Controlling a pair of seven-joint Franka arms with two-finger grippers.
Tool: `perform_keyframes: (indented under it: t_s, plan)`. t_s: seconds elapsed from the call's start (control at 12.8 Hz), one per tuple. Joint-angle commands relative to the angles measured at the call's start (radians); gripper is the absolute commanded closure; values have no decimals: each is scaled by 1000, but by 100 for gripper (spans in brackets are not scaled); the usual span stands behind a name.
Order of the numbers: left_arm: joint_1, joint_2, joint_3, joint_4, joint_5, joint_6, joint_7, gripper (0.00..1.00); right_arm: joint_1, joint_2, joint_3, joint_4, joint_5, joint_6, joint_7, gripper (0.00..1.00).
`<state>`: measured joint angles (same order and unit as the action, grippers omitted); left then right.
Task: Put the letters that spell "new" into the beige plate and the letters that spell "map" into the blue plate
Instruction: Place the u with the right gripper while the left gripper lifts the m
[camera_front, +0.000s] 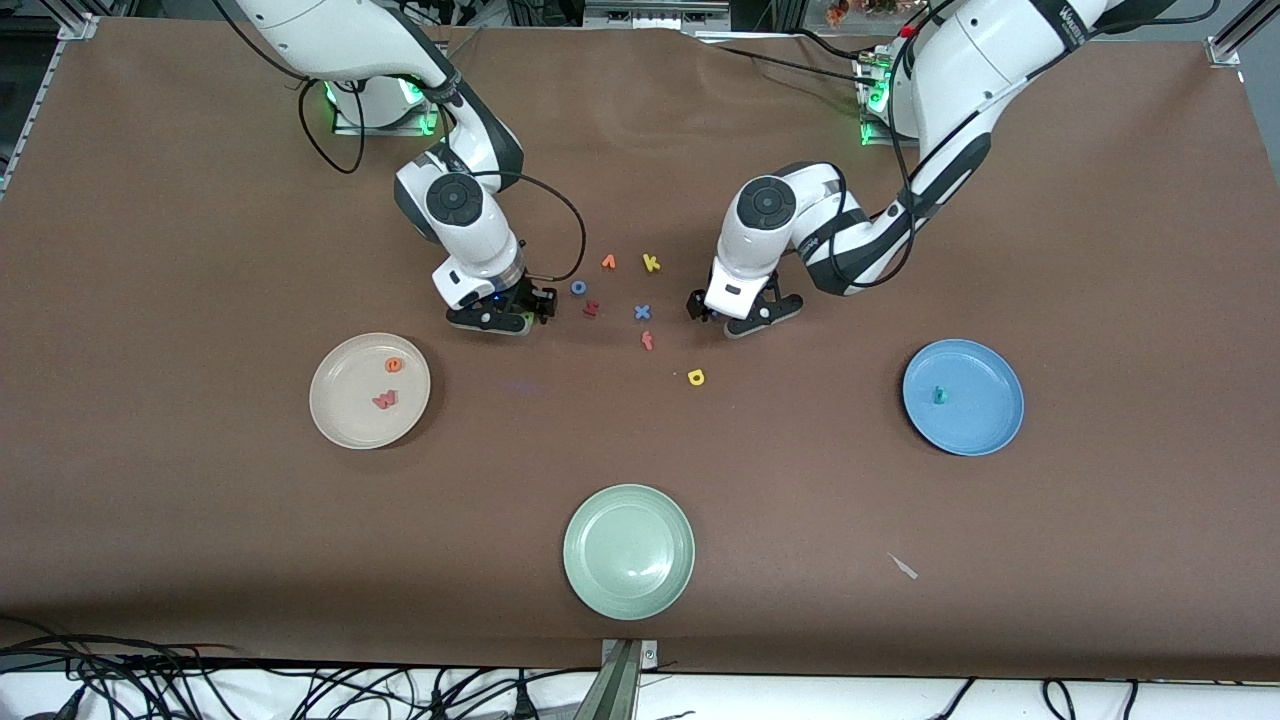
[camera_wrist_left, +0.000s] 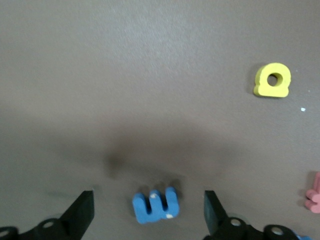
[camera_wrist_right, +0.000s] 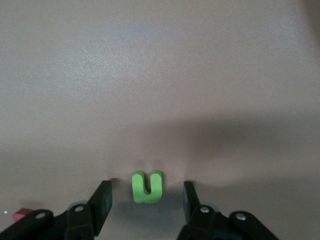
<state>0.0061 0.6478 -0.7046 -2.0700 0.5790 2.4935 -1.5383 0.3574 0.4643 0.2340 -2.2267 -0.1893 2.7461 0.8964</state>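
Observation:
My right gripper's fingers stand low on the tabletop, on either side of the green n (camera_front: 528, 318) (camera_wrist_right: 147, 196), so closing now would catch it. It is time to close.
My left gripper (camera_wrist_left: 149, 200) is open low over the table, and the blue m (camera_wrist_left: 155, 205) lies between its fingers with a gap on each side. The yellow a (camera_wrist_left: 272, 80) lies apart from it, nearer the front camera (camera_front: 696, 377). My right gripper (camera_wrist_right: 147, 187) is also open, its fingers standing either side of the green n (camera_wrist_right: 147, 186) without touching it. The beige plate (camera_front: 345, 415) holds the orange e (camera_front: 394, 365) and the salmon w (camera_front: 385, 399). The teal p (camera_front: 939, 395) sits in the blue plate (camera_front: 985, 420).
Between the two grippers lie loose letters: an orange v (camera_front: 608, 262), a yellow k (camera_front: 651, 263), a blue ring letter (camera_front: 578, 287), a dark red one (camera_front: 591, 309), a blue x (camera_front: 642, 312) and a red one (camera_front: 647, 341). A pale green plate (camera_front: 628, 551) stands near the front edge.

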Motion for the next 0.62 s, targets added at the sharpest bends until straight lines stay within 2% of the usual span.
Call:
perform_keyframes:
  t_s: [0.0, 0.16, 0.39, 0.47, 0.54]
  plan:
    - [-37, 12, 14, 25, 32, -10, -95, 7, -2, 7, 2, -5, -24, 21, 24, 37]
    - [-57, 12, 16, 25, 36, -12, -146, 12, -2, 13, 2, -8, -25, 37, 24, 47]
    - [-67, 12, 31, 25, 38, -13, -184, 22, -3, 10, 1, -8, -32, 35, 16, 77]
    - [-74, 12, 40, 27, 38, -13, -198, 26, -3, -1, -2, -4, -32, 30, 9, 81]
    - [-95, 12, 57, 30, 38, -13, -213, 29, -5, -30, -10, -1, -32, 17, -6, 81]
